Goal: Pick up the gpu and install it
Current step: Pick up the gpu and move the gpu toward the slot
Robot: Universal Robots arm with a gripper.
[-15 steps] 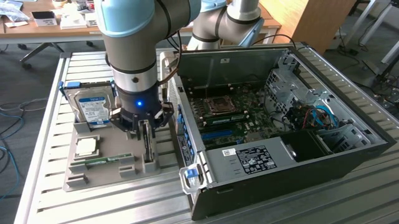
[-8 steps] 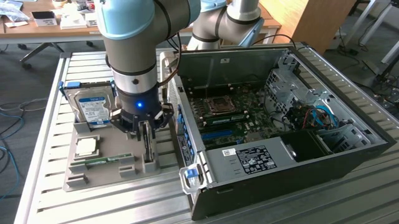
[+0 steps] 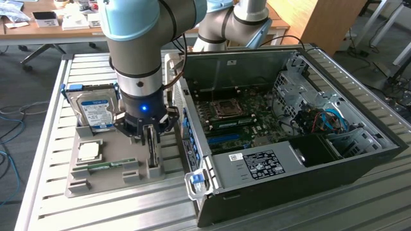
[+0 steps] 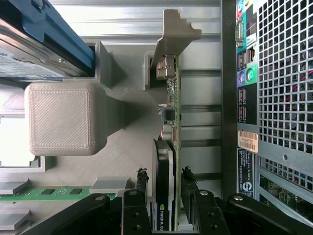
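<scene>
The gripper should next grab the GPU across its black cooler block (image 3: 151,135), which stands free between the ends that the holder's slots wrap.
The gpu (image 3: 153,153) stands on its edge in a slot of the grey printed holder (image 3: 106,183), at the end nearest the computer case. My gripper (image 3: 149,134) is lowered straight over it. In the wrist view the gpu (image 4: 166,161) runs away from me as a thin green board with a black block on one face, ending in its silver bracket (image 4: 175,29). The gripper (image 4: 165,178) is open, and its two black fingertips (image 4: 141,180) straddle the card with a narrow gap on each side.
The holder (image 4: 122,147) also carries a blue-labelled hard drive (image 3: 96,109), a processor chip (image 3: 88,151) and a memory stick (image 3: 106,166). The open computer case (image 3: 359,159) lies close at the exterior view's right, its motherboard (image 3: 237,115) exposed. Its rear panel (image 4: 274,98) is beside the card.
</scene>
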